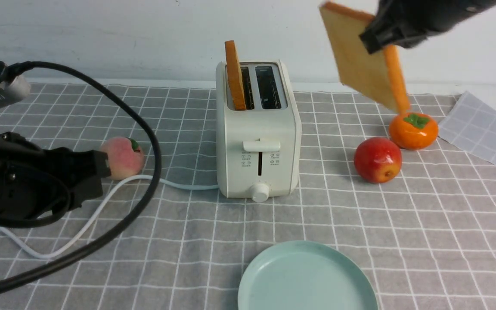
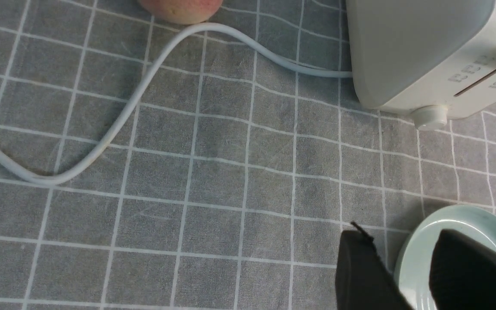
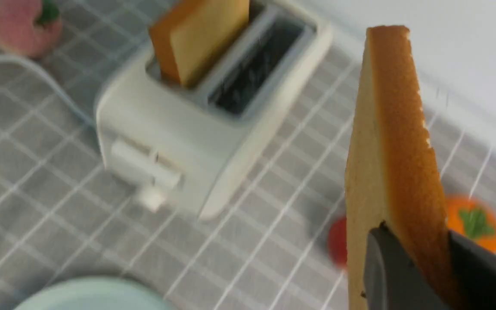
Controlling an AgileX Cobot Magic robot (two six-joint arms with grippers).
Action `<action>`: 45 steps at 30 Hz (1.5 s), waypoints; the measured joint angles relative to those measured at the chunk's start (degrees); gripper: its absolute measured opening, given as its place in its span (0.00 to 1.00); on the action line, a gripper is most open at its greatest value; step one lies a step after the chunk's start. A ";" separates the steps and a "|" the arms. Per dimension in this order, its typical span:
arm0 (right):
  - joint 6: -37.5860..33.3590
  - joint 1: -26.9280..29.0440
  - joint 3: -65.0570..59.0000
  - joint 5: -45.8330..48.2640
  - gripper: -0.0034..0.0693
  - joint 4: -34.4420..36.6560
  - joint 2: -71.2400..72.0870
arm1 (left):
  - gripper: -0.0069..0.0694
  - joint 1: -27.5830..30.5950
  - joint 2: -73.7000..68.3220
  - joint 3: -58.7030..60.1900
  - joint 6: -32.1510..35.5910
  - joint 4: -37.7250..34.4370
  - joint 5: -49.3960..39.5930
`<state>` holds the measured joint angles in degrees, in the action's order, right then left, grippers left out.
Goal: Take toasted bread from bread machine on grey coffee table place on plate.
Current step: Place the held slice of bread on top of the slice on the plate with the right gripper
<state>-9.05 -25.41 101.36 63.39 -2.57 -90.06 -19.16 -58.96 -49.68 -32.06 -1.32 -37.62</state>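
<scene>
The left gripper grabs the toasted bread slice by its raised top end [image 1: 231, 52] next. The machine's narrow slot closes around the slice's lower part.
The cream-white bread machine [image 1: 256, 129] [image 3: 196, 129] stands mid-way back on the grey coffee table [image 1: 403, 215]. One toasted bread slice [image 1: 235, 75] [image 3: 196, 38] stands up out of its left slot; the right slot is empty. A second slice [image 1: 360, 64] [image 3: 394, 129] hangs tilted in the air, up and to the right of the machine, above the fruit. My right gripper [image 1: 375, 41] [image 3: 416, 241] is shut on its crust edge. The mint-green plate [image 1: 306, 280] [image 2: 416, 241] [image 3: 93, 295] lies empty at the front. My left gripper [image 1: 99, 168] [image 2: 398, 234] is open and empty, low at the left.
A peach [image 1: 121, 157] lies left of the machine beside its white cord [image 1: 114, 189]. A red apple [image 1: 377, 159] and an orange persimmon [image 1: 413, 129] sit to the right, under the lifted slice. A paler checked cloth [image 1: 485, 129] lies far right. A thick black cable [image 1: 144, 129] loops at the left.
</scene>
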 joint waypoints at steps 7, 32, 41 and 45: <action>10.09 0.00 -12.69 6.64 0.20 15.65 -2.18 | 0.40 0.00 0.00 0.00 0.00 -1.16 0.00; 0.46 -0.06 -31.75 -6.67 0.54 40.54 -4.21 | 0.40 0.00 0.00 0.00 0.00 -4.89 -3.22; 1.06 -0.06 -31.75 -11.51 0.90 31.89 8.29 | 0.40 0.00 -1.83 -0.59 3.99 -5.33 4.71; 1.06 -0.06 -31.75 -11.51 0.89 28.17 13.89 | 0.41 0.00 -5.36 -4.90 8.35 -5.69 5.60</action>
<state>-7.99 -25.48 69.61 51.88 25.60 -76.17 -19.16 -64.32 -54.58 -23.72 -7.01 -32.02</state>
